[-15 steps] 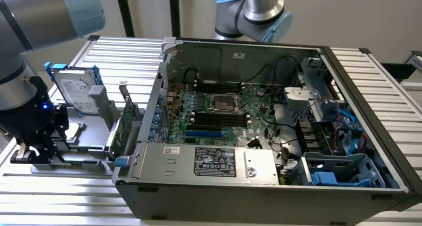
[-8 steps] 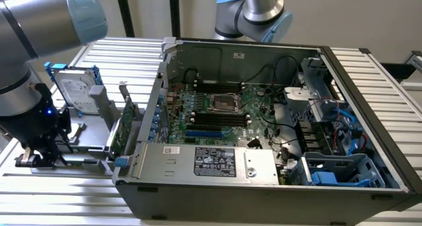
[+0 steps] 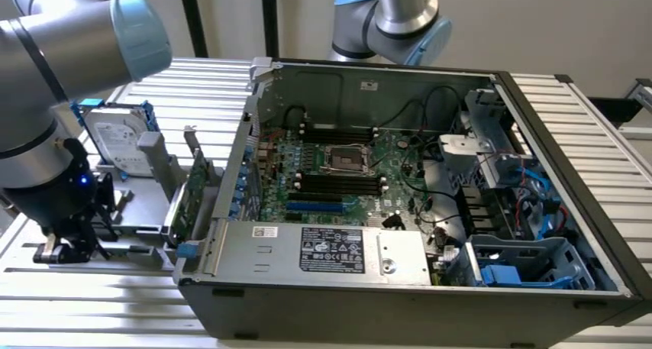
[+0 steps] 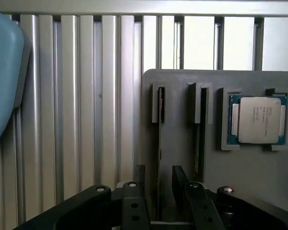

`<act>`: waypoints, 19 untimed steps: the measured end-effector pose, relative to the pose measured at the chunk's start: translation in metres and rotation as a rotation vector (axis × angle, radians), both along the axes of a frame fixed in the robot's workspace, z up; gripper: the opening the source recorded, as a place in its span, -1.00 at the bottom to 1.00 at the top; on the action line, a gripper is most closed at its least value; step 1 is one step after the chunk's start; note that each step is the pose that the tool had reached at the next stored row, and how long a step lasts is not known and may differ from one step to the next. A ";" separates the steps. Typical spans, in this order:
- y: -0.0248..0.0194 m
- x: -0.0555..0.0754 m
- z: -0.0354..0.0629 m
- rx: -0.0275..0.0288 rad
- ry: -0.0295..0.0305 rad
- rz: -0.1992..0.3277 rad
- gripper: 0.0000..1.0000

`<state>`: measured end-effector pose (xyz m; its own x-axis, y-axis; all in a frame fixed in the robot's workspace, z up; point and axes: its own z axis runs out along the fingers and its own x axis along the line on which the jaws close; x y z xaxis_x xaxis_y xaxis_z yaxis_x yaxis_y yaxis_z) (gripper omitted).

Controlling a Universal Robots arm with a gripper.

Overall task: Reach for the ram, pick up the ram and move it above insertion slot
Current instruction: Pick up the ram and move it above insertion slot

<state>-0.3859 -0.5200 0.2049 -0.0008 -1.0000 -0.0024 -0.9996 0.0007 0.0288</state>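
My gripper grips the ram by its bare middle part point(image 4: 158, 179) next, since the holder's grey post wraps around the end of the ram point(image 4: 160, 143).
The ram point(image 4: 160, 143) stands on edge in a slot of a grey holder point(image 4: 177, 143), seen as a thin dark-green line. My gripper point(image 4: 160, 170) is open, one dark finger on either side of the stick's near end, with a gap on both sides. A second thin stick point(image 4: 200, 134) stands in the neighbouring slot. In the exterior view my gripper point(image 3: 69, 246) hangs low over the holder at the exterior view's left, outside the open computer case point(image 3: 530, 97). The black memory slots point(image 3: 337, 184) lie on the motherboard point(image 3: 392, 154) inside the case.
A processor chip point(image 4: 259, 120) rests in a pocket of the holder beside the sticks. A hard drive point(image 3: 114, 139) and a taller green expansion card point(image 3: 194, 189) stand between my arm and the case wall. A second arm stands behind the case.
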 end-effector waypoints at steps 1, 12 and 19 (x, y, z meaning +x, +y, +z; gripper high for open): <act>0.0001 0.000 -0.0005 0.0000 0.0000 0.000 -0.27; 0.0009 0.002 -0.0071 0.0000 0.0005 0.001 -0.27; 0.0009 0.002 -0.0078 0.0000 0.0056 0.001 -0.73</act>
<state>-0.3835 -0.5190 0.1971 0.0000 -1.0000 -0.0025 -0.9994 -0.0001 0.0344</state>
